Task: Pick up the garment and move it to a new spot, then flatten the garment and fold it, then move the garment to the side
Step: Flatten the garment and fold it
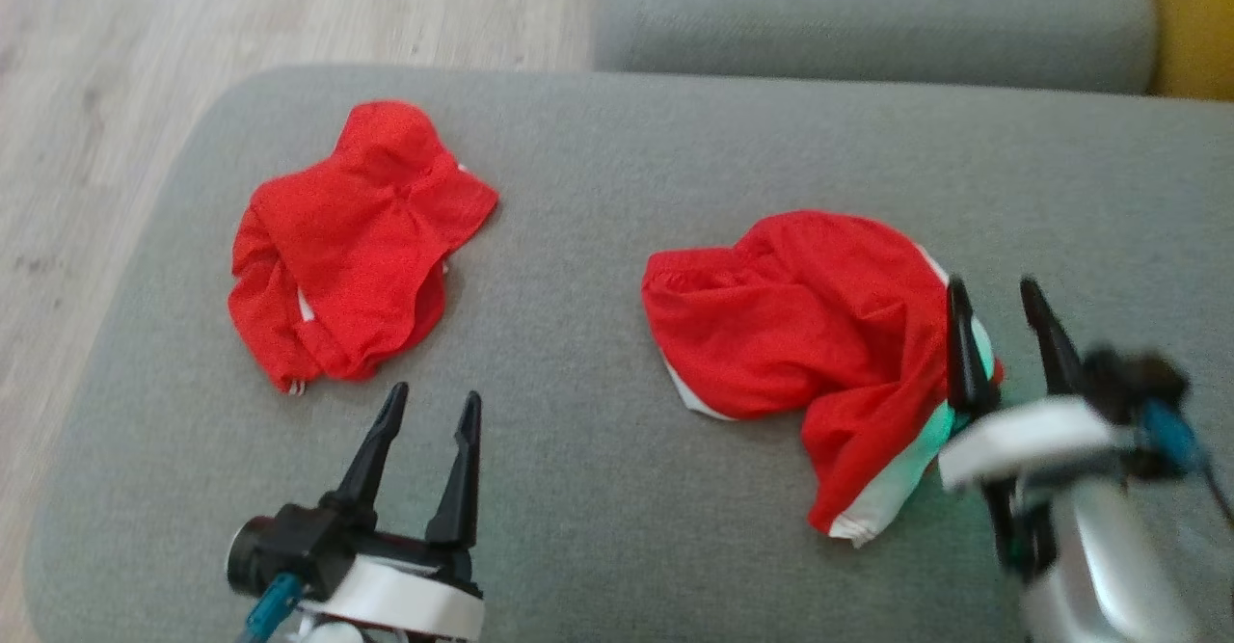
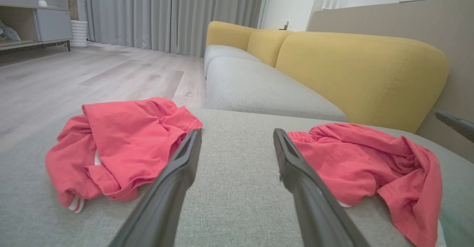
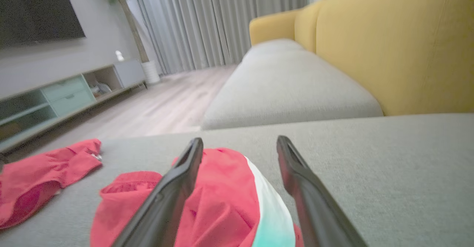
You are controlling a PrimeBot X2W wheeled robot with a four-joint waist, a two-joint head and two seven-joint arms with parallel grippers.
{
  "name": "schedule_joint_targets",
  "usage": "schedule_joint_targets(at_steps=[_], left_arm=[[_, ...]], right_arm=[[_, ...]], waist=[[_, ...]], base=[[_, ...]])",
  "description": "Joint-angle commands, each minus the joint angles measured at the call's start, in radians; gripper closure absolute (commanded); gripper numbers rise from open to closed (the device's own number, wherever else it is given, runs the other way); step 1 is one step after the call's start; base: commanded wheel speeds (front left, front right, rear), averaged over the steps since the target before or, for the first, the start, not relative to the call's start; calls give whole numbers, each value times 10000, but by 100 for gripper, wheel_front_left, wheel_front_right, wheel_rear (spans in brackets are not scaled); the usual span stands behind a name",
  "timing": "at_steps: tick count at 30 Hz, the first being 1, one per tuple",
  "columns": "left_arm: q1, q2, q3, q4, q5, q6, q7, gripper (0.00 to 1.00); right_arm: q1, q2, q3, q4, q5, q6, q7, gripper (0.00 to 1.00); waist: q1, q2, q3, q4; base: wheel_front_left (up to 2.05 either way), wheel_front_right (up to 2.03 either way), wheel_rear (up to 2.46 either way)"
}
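My right gripper grips the red cloth by its white-panelled edge (image 1: 937, 267) next, to open the crumpled cloth out for flattening.
The garment (image 1: 810, 325) is a crumpled red mesh piece with a broad white panel along its right edge. It lies on the right half of the grey ottoman (image 1: 598, 489). My right gripper (image 1: 993, 288) is open at the garment's right edge. Its left finger crosses the red cloth and its right finger is over bare cushion. In the right wrist view the garment (image 3: 222, 199) lies under and between my open right gripper (image 3: 240, 140); contact cannot be told. My left gripper (image 1: 434, 394) is open and empty near the front. It points at the bare strip between the garment (image 2: 370, 165) and a smaller cloth.
A smaller red cloth (image 1: 352, 238) with thin white edging lies crumpled on the ottoman's left half, also in the left wrist view (image 2: 118, 147). Behind the ottoman is a grey sofa seat (image 1: 868, 16) with yellow backrests (image 2: 355, 73). Wooden floor (image 1: 145, 65) lies to the left.
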Motion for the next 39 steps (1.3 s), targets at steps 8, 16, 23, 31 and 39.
schedule_joint_targets(at_steps=[8, 16, 23, 31, 39], left_arm=[[-944, -557, 513, 24, 439, -513, -64, 0], [-1165, -888, 804, 261, 649, -791, -64, 0], [-1148, -988, 1050, 413, 836, -904, -64, 0], [-987, -1093, 1170, 477, 902, -967, -64, 0], [-620, -1154, 1380, 324, 912, -990, -64, 0]], right_arm=[[-2954, -50, -908, 2198, -1143, -7, 1823, 0], [-3678, -50, -1006, 4149, -1971, -7, 3103, 0], [-4057, -95, -1277, 4391, -2267, -7, 2210, 100], [-5268, -751, -2096, 4068, -3201, -7, 898, 100], [-6475, -1297, -1515, 3483, -4585, -7, 120, 100]], waist=[[0, -1, 1001, 692], [0, -1, 1271, 1069], [0, -1, 1042, 1000], [0, -1, 408, 951], [0, -1, -160, 1129]], base=[[0, 0, 0], [0, 0, 0], [0, 0, 0], [0, 0, 0], [0, 0, 0]])
